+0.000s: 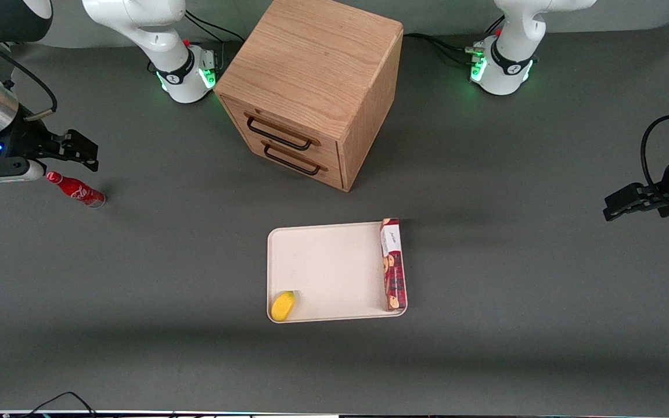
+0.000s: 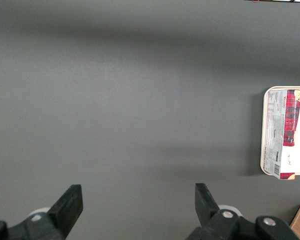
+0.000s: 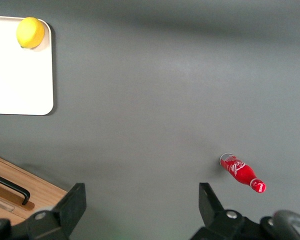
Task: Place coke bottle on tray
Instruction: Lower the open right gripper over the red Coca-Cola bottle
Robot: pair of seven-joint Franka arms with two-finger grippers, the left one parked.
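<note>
I next need to grab the bottle with my gripper by its red cap, so that I can place the coke bottle on the tray.
The coke bottle lies on its side on the grey table toward the working arm's end, red cap pointing at the table's edge. My gripper hovers open above the table beside the bottle, a little farther from the front camera, with nothing between its fingers. The cream-white tray lies flat in the middle of the table, nearer to the front camera than the cabinet.
A wooden drawer cabinet with two black handles stands in the middle. A yellow lemon-like object sits in a tray corner. A long red cookie box lies along the tray's edge.
</note>
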